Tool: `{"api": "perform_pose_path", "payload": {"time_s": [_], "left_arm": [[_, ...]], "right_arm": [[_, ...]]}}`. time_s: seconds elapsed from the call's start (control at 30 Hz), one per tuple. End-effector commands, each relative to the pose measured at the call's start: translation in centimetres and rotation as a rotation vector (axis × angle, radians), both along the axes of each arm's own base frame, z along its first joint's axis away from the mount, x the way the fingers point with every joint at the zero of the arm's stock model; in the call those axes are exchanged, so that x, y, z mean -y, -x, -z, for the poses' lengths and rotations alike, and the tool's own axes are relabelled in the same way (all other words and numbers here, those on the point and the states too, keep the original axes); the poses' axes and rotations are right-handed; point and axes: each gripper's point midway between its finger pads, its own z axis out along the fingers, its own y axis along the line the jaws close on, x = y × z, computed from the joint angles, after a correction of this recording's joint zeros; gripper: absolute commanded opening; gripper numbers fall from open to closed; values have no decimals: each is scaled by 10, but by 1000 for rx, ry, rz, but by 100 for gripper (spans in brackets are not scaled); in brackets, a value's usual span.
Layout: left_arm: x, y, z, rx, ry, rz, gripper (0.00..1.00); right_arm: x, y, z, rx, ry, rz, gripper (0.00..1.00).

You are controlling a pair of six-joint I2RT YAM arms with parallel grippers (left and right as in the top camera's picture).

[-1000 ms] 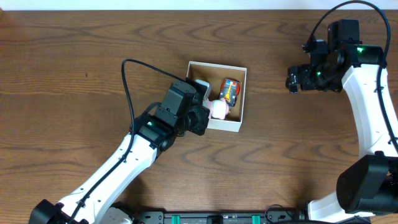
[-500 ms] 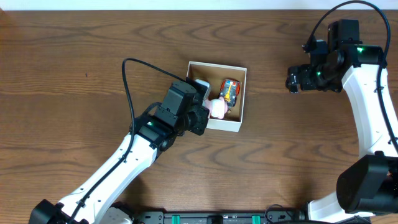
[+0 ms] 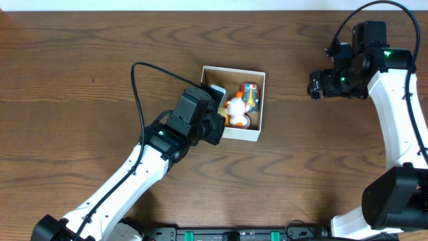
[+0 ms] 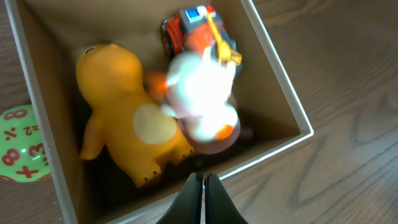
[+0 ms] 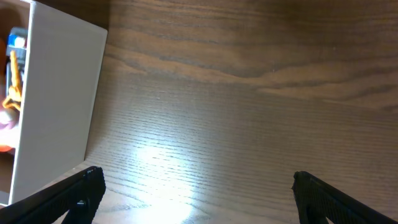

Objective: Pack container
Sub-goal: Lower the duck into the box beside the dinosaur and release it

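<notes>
My left gripper will leave the toys in the container (image 3: 257,136) (image 4: 267,87) if I lift it now, because its shut fingers are empty and well above the container.
The container (image 3: 257,136) is a square box with white walls and a brown inside, at mid table. It holds a yellow-orange figure toy (image 4: 124,112), a white and orange plush toy (image 4: 202,93) (image 3: 237,108) and a red and blue toy vehicle (image 4: 199,28) (image 3: 250,92). My left gripper (image 4: 203,180) is shut and empty, its tips well above the container (image 4: 267,146). My right gripper (image 5: 193,180) is open and empty over bare table, to the right of the container's white wall (image 5: 59,106).
A green round disc with numbers (image 4: 18,146) lies on the table just outside the container's left wall in the left wrist view. The right arm (image 3: 341,77) hovers at the table's far right. The table is dark wood.
The white and orange plush toy has dropped from the left gripper's tips and turned over inside the container, partly covering the toy vehicle. Neither arm has moved.
</notes>
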Motion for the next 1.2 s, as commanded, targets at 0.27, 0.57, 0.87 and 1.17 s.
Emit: {"api": "perform_pose_path", "payload": {"time_s": [0.27,0.57,0.87,1.17], "left_arm": [[8,-16,-23,88,42,-4,12],[13,-23,-29,126,66,-5,6],[26,-44,-3,124,65,-4,6],[40,-65,22,142,76,-4,6]], "right_arm": [[2,-1,-12,33,-3,19,99],[2,-1,-12,33,-3,19,99],[2,-1,-12,33,-3,19,99],[2,-1,-12,33,-3,19,99]]}}
